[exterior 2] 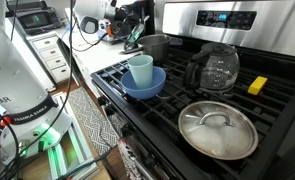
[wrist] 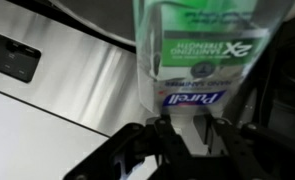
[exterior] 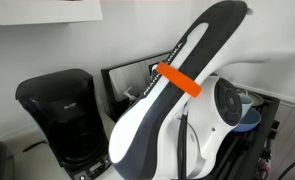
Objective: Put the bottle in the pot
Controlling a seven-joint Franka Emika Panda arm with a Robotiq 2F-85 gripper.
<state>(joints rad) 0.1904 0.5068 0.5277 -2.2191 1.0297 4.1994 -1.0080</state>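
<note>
The bottle would fall outside the pot if released now; I should move it about 5 cm outward first, over the pot, then let go.
In the wrist view my gripper (wrist: 183,125) is shut on the bottle (wrist: 199,48), a small clear plastic bottle with a green-and-white label. The bottle fills the middle of that view, in front of a shiny steel surface. In an exterior view my gripper (exterior 2: 134,30) hangs at the back corner of the stove, just beside and above the pot (exterior 2: 155,46), a round stainless-steel saucepan. The bottle is small but in plain sight there. The inside of the pot is hidden.
A blue bowl (exterior 2: 142,86) holding a light-blue cup (exterior 2: 140,68) sits on the stove's grates. A clear glass kettle (exterior 2: 215,68), a lidded pan (exterior 2: 219,130) and a yellow sponge (exterior 2: 257,85) stand nearby. A black coffee maker (exterior: 57,112) stands behind my arm (exterior: 177,90).
</note>
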